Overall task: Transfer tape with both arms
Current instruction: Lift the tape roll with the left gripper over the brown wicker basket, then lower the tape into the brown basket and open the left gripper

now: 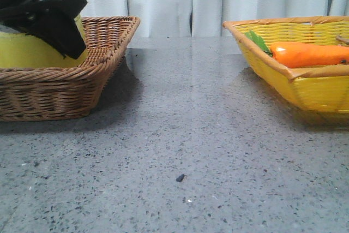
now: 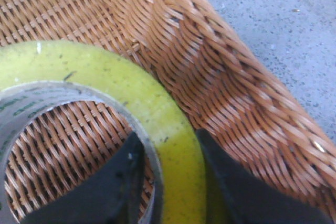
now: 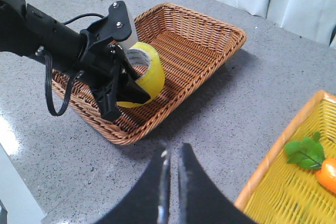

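The yellow tape [image 1: 24,53] is down inside the brown wicker basket, below its rim; my left gripper should release now.
The tape [image 1: 24,50] is a wide yellow roll with a white core, inside the brown wicker basket [image 1: 54,96] at the left. My left gripper [image 1: 65,39] is over it. In the left wrist view the gripper [image 2: 168,145] straddles the roll's wall [image 2: 157,98], one finger inside the core and one against the outer side, shut on it. The right wrist view shows the tape [image 3: 149,72] held tilted in the basket [image 3: 199,35] by the left gripper [image 3: 123,87]. My right gripper [image 3: 172,148] is shut and empty, above the table between the baskets.
A yellow basket [image 1: 311,88] stands at the right with an orange carrot [image 1: 308,54] with green leaves in it; both show in the right wrist view, the basket [image 3: 273,182] and the carrot [image 3: 328,174]. Grey speckled table [image 1: 180,135] lies between the baskets. White curtains hang behind.
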